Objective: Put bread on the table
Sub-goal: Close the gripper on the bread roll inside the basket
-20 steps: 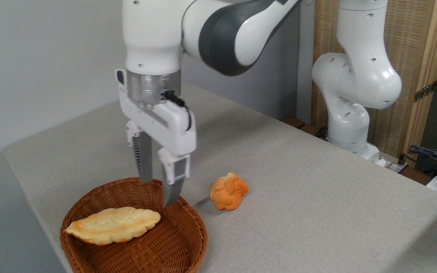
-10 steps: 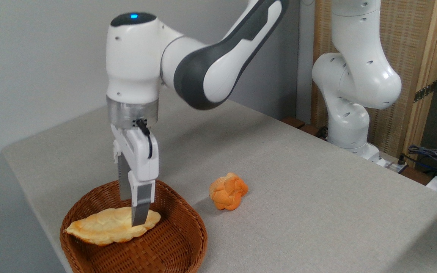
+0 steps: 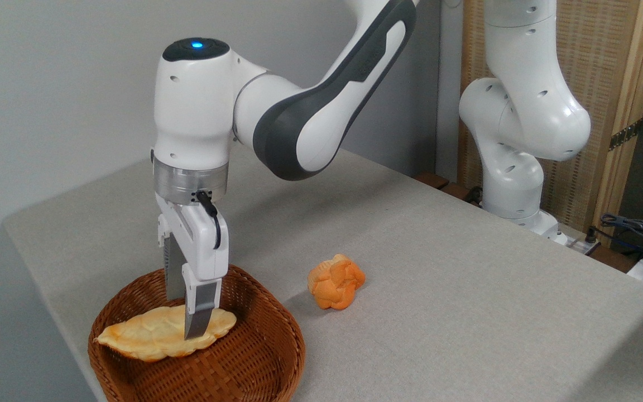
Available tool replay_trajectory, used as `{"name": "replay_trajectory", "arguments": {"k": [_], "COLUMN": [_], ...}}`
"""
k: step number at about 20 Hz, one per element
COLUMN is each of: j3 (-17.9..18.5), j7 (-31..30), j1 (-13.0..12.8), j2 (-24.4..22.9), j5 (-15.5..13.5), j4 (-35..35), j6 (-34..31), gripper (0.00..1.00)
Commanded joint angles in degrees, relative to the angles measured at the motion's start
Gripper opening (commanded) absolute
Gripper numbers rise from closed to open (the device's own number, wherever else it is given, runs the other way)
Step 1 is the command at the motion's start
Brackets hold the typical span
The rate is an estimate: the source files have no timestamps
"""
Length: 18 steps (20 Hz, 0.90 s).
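Note:
I should next grab the loaf by its braided middle [image 3: 172, 327]. Then I can set it out on the tabletop.
The bread [image 3: 142, 335], a long pale braided loaf with browned edges, lies in the brown wicker basket [image 3: 277, 322] at the front left of the table [image 3: 444, 290]. My gripper [image 3: 185, 318] points straight down into the basket. It is open, with one finger in front of the loaf's right half and the other behind it. The near finger [image 3: 197, 315] hides part of the loaf. The loaf rests on the basket floor, tilted against its left wall.
A small round orange knotted bun [image 3: 336, 282] sits on the table just right of the basket. The arm's white base [image 3: 514, 190] stands at the back right edge, with cables [image 3: 637, 226] beyond it. A grey wall is behind.
The gripper has turned about its axis, moved left and come down into the basket, from above the rim to straddling the loaf. The bread and bun have not moved.

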Motion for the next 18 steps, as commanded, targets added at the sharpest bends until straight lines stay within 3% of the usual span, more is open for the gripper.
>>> {"name": "replay_trajectory", "arguments": {"k": [1,12,15,18], "j3": [-0.04,-0.04,-0.04,-0.04], "j7": [0.89,0.9,1.07,1.07], "j1": [0.0,0.09,0.0,0.09], "j2": [1.48,2.89,2.89,2.8], "j5": [-1.24,-1.06,-1.06,-1.06], "j4": [0.76,0.76,0.76,0.76], "j6": [2.71,3.32,3.24,3.24], "gripper": [1.0,0.98,0.48,0.42]}}
